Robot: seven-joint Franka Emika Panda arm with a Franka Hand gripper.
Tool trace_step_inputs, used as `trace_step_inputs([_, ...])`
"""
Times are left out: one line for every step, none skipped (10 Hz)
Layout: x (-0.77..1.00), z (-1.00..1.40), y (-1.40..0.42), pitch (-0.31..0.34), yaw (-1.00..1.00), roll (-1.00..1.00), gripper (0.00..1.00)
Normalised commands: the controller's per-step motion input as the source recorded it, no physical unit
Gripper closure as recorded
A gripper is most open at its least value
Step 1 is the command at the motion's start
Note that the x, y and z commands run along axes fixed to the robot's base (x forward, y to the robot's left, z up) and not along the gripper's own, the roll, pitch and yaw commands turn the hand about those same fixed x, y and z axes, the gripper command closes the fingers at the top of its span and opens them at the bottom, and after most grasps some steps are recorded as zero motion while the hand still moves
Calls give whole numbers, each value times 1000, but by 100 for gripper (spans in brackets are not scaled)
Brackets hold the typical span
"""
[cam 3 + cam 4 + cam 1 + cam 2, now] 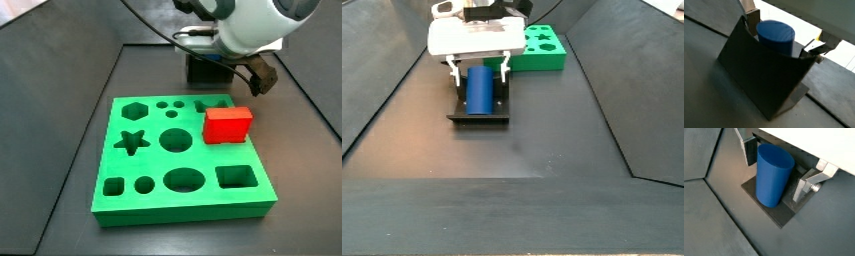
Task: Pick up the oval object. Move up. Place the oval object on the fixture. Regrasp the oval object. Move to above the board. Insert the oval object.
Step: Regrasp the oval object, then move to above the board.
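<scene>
I should next grab the oval object with my gripper by its exposed upper end (776, 32), because that end sticks up above the dark fixture's upright plate, between my open fingers.
The oval object (773, 175) is a smooth blue peg resting on the fixture (767, 210), a dark bracket on a base plate. It leans against the fixture's upright wall (761, 75) in a wrist view. My gripper (478, 79) straddles the peg from above. Its silver fingers (804, 185) stand on either side with small gaps to the peg, so the gripper is open. In a side view the peg (478, 90) stands on the fixture (478, 117). In a side view my gripper (227, 65) hides the peg. The green board (134, 170) lies in front of the fixture.
A red cube (227, 124) sits on the board's right side, close to my gripper. The board also shows beyond the gripper in a side view (545, 45). Dark sloping walls (396, 90) enclose the floor on both sides.
</scene>
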Motion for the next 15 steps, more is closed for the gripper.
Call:
trace_step_inputs([20,-171,-26,-22,10,50,0])
trace_step_inputs([20,-172,-25,-23,10,50,0])
trace_step_inputs([20,-172,-25,-23,10,50,0])
trace_step_inputs([20,-172,-24,-23,10,50,0])
trace_step_inputs([0,0,0,0,0,0,100])
trace_step_inputs([281,1000,-162,-445,-72,216,100])
trace_step_inputs([279,1000,-163,-438,-78,212,100])
trace_step_inputs([257,1000,-158,-351,-165,202,100])
trace_step_inputs([254,1000,-154,-307,-210,183,100])
trace_step_inputs([242,1000,-150,-201,-277,140,100])
trace_step_inputs([226,1000,-141,-81,-322,98,100])
trace_step_inputs([217,1000,-134,-2,-316,73,100])
trace_step_inputs([210,1000,-130,49,-297,61,100])
trace_step_inputs([199,1000,-120,135,-237,44,100])
trace_step_inputs([191,1000,-115,212,-167,28,100])
